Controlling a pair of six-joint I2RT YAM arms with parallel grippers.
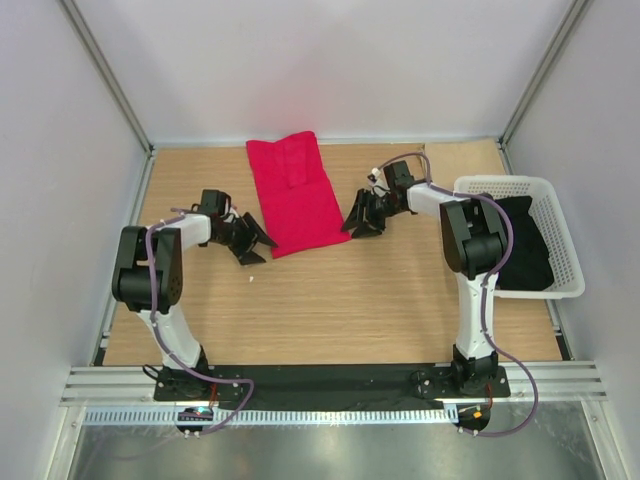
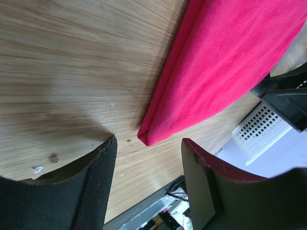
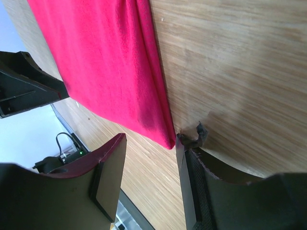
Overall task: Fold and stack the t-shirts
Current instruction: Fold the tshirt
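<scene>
I need to grab the red t-shirt's near corner [image 1: 276, 253] [image 2: 148, 137] with my left gripper next, and the other near corner with my right gripper. Then I can fold the t-shirt's near edge over.
A crimson red t-shirt [image 1: 292, 192] lies folded into a long strip on the wooden table, running from the back wall toward the middle. My left gripper [image 1: 254, 243] is open and empty, low over the table at the shirt's near left corner [image 2: 148, 136]. My right gripper [image 1: 354, 224] is open and empty at the shirt's near right corner [image 3: 168, 139]. The red cloth fills the upper part of both wrist views. Dark cloth [image 1: 525, 245] lies in the white basket.
A white plastic lattice basket [image 1: 562, 232] stands at the right edge of the table, next to the right arm. Grey walls enclose the table on three sides. A black strip and a metal rail run along the near edge.
</scene>
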